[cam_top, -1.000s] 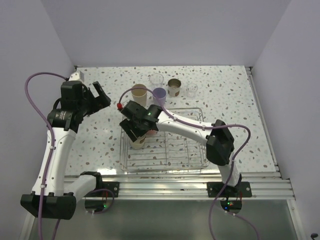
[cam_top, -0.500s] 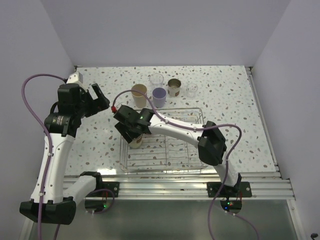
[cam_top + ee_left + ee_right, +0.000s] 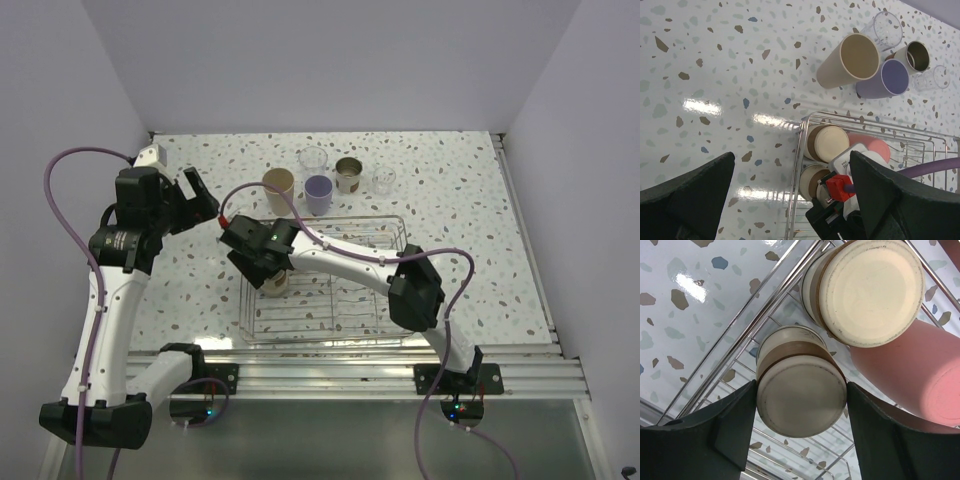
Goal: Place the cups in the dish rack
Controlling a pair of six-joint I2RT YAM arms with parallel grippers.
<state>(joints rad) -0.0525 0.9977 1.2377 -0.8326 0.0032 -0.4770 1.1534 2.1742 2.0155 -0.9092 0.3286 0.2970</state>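
Observation:
My left gripper reaches the tall tan cup next and takes hold of its open rim [image 3: 279, 181] [image 3: 860, 56], leaving the cup's base free for handover to my right gripper.
My right gripper [image 3: 268, 270] is letting go of a short brown-banded cup [image 3: 800, 395], set bottom-up on the grid floor at the left end of the wire dish rack [image 3: 392, 300]. Beside it in the rack stand another inverted brown-banded cup [image 3: 867, 290] and an inverted red-pink cup [image 3: 910, 375]. Behind the rack stand a tall tan cup [image 3: 278, 186], a lavender cup [image 3: 318, 190], a clear cup [image 3: 313, 160], a brown metallic cup [image 3: 348, 173] and a small clear cup [image 3: 384, 180]. My left gripper [image 3: 205, 205] is open and empty, high over the table left of the rack.
The rack's left rim [image 3: 740, 360] runs close beside the brown-banded cup. The right arm's purple cable [image 3: 330, 225] arches over the rack. The terrazzo table [image 3: 190, 290] ends at a metal rail [image 3: 350, 375] in front and at walls on the other sides.
My right gripper has moved left and lower with the brown-banded cup, toward the rack's left end. My left arm drew back slightly to the left, then held still.

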